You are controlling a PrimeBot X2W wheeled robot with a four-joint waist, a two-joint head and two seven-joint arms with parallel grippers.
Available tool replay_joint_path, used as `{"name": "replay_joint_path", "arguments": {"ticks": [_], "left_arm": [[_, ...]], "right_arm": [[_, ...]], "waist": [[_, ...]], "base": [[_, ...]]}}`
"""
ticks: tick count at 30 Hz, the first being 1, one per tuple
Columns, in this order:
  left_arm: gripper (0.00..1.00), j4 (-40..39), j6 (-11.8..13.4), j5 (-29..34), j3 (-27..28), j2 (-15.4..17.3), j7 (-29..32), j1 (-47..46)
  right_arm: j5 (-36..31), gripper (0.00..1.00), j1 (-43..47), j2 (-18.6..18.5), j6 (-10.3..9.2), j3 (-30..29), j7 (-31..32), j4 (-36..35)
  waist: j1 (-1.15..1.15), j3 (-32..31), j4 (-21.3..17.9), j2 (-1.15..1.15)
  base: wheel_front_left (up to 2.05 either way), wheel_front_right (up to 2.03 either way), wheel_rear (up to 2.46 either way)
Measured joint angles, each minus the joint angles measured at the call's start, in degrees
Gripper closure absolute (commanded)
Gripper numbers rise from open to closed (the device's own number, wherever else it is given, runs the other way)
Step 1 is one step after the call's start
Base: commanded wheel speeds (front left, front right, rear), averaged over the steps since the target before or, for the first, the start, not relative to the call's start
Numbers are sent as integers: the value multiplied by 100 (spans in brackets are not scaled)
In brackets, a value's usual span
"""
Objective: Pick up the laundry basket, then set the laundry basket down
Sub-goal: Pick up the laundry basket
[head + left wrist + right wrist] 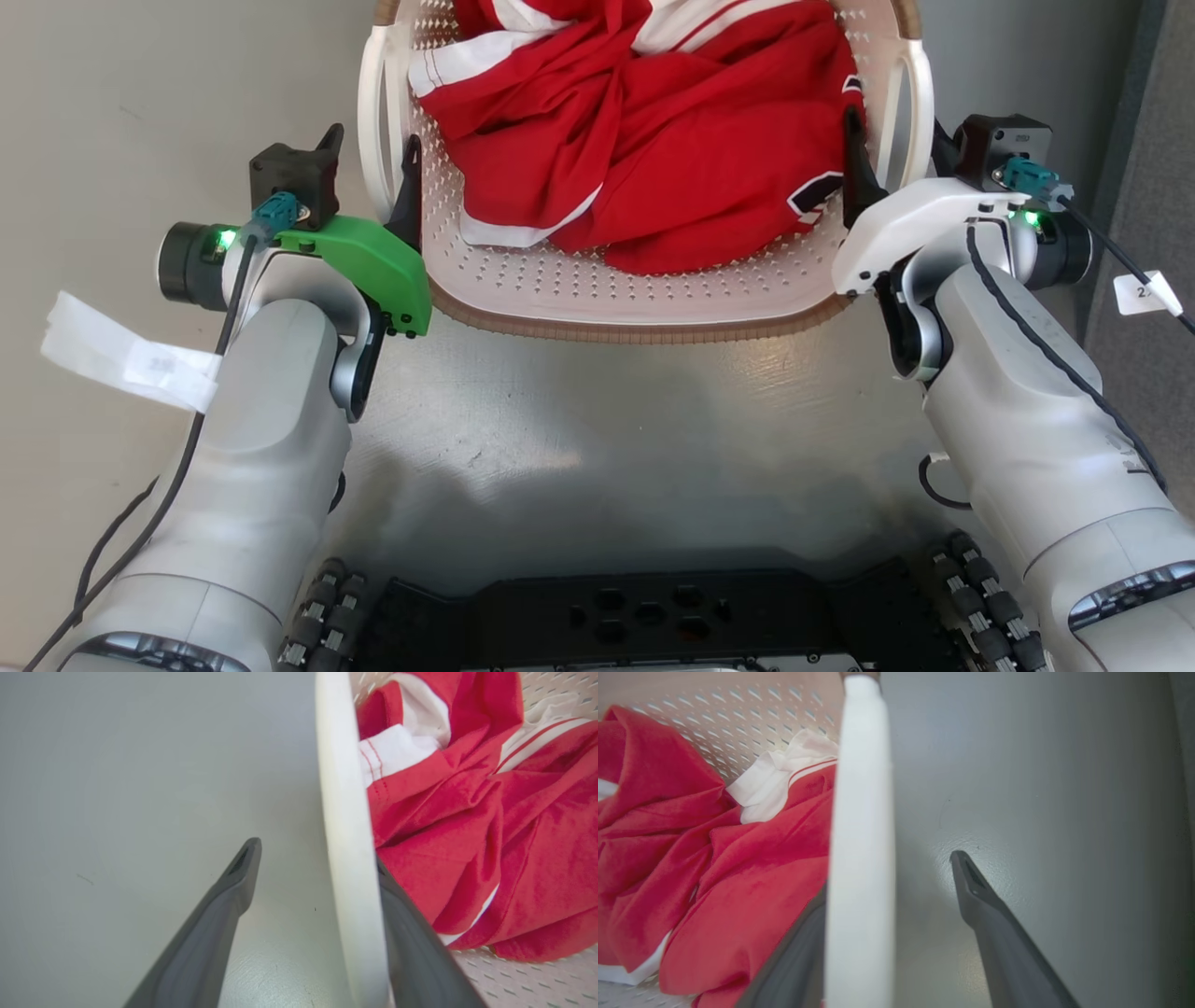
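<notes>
The basket's wide body (639, 293) is much wider than my open fingers. My left gripper should next grab the laundry basket by its slim white handle (371, 118).
The laundry basket (653, 289) is cream-white and perforated with a brown rim band, and sits at the top centre of the head view. A crumpled red and white garment (672, 140) lies inside it. My left gripper (372, 173) is open and straddles the basket's left white handle (345, 812), one finger outside and one inside the basket. On the other side my right gripper (896, 159) is open too, astride the right white handle (861, 812). In each wrist view the inner finger is partly hidden behind the handle. Whether the basket rests on the floor I cannot tell.
Grey floor (597, 420) lies between the basket and my black wheeled base (644, 616). A darker grey strip (1148, 112) runs along the right edge. A white paper tag (121, 355) hangs off my left arm's cable.
</notes>
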Motion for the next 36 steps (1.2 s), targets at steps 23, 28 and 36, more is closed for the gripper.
{"name": "replay_joint_path", "arguments": {"ticks": [23,28,36], "left_arm": [[100,254,125,-405,-417,-112,11,-143],[100,316,125,-519,-428,-120,12,-120],[100,420,126,-548,-447,-130,12,5]], "right_arm": [[377,100,-217,115,2,353,0,409],[455,100,-216,129,2,414,0,500],[612,100,-204,152,2,599,0,705]], "waist": [[0,-264,-28,0],[0,-424,-43,0],[0,-828,-84,0]], "base": [[0,0,0],[0,0,0],[0,0,0]]}}
